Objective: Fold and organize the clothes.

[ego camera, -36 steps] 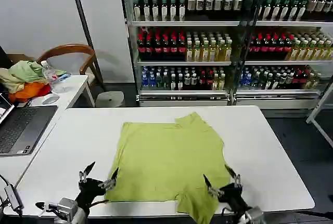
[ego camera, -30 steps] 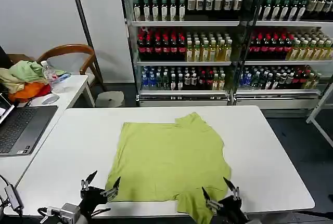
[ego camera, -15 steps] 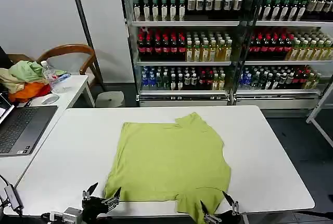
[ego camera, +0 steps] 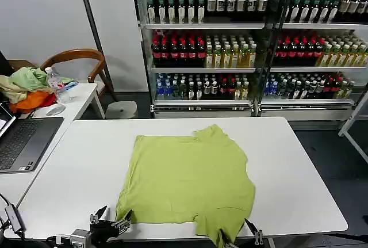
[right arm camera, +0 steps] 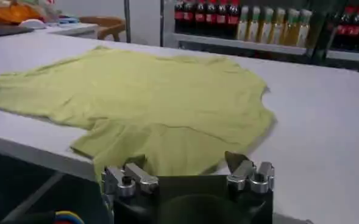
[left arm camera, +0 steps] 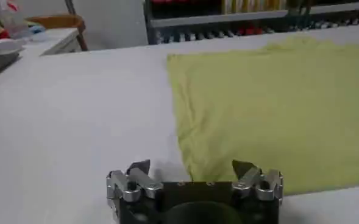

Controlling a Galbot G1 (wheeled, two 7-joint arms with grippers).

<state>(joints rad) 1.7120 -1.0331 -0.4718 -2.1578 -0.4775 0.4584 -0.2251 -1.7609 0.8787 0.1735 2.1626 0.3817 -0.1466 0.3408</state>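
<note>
The shirt's middle (ego camera: 184, 179) is spread flat on the tabletop. The shirt should next be held in my left gripper by its hem corner (ego camera: 120, 216), where the cloth ends.
The clothes are one lime yellow-green T-shirt (ego camera: 190, 176), spread flat on the white table (ego camera: 299, 167) with its near right sleeve draped over the front edge. My left gripper (ego camera: 115, 214) sits low at the front edge, just off the shirt's near left corner, open and empty. In the left wrist view the gripper (left arm camera: 191, 165) has the shirt's hem (left arm camera: 270, 109) just ahead of it. My right gripper (ego camera: 240, 234) is low by the hanging sleeve, open and empty. The right wrist view shows that gripper (right arm camera: 185, 161) facing the shirt (right arm camera: 149, 97).
A side table at the left holds a laptop (ego camera: 23, 141), a water bottle (ego camera: 56, 84) and a pale green and orange garment heap (ego camera: 26, 90). A wooden chair (ego camera: 75, 58) stands behind it. Shelves of bottles (ego camera: 247, 46) line the back wall.
Both grippers have drawn back toward the table's front edge and sunk lower in the head view, staying open. The shirt has not moved.
</note>
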